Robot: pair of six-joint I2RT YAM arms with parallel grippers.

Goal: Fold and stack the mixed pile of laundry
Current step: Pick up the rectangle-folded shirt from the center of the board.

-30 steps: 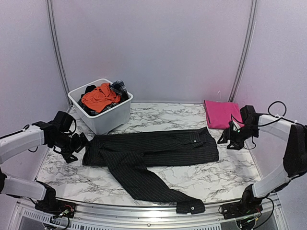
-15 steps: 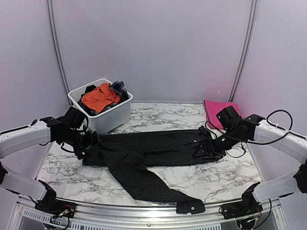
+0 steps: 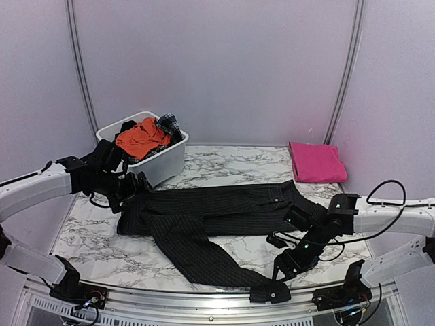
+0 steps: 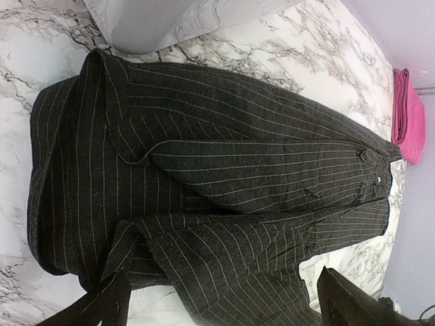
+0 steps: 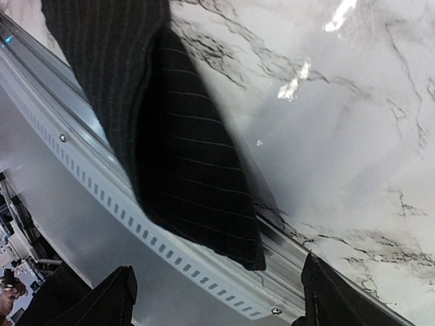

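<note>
My right gripper lowers first and then closes on the cuff, since both fingers stop short of the cuff's end (image 5: 238, 246), over the metal bar (image 5: 221, 291).
The black pinstriped shirt (image 3: 217, 207) lies spread across the marble table, and shows again in the left wrist view (image 4: 204, 170). One sleeve runs to the near edge, and its cuff (image 3: 270, 293) (image 5: 197, 204) hangs over the metal rail. My left gripper (image 3: 134, 187) (image 4: 224, 309) is open above the shirt's left end, holding nothing. Just above the cuff my right gripper (image 3: 289, 261) (image 5: 217, 299) stands open and empty. A folded magenta-pink cloth (image 3: 316, 163) (image 4: 410, 115) lies at the back right. An orange garment (image 3: 139, 138) and a dark plaid piece (image 3: 170, 124) lie in the tub.
The white plastic tub (image 3: 162, 168) stands at the back left, close behind my left gripper. A slotted metal rail (image 5: 170, 238) runs along the table's front edge. Pale walls enclose the table on three sides.
My right arm has swung from the back right, near the pink cloth, across the shirt to the front by the cuff, its jaws widening. My left gripper moved right, over the shirt's left end.
</note>
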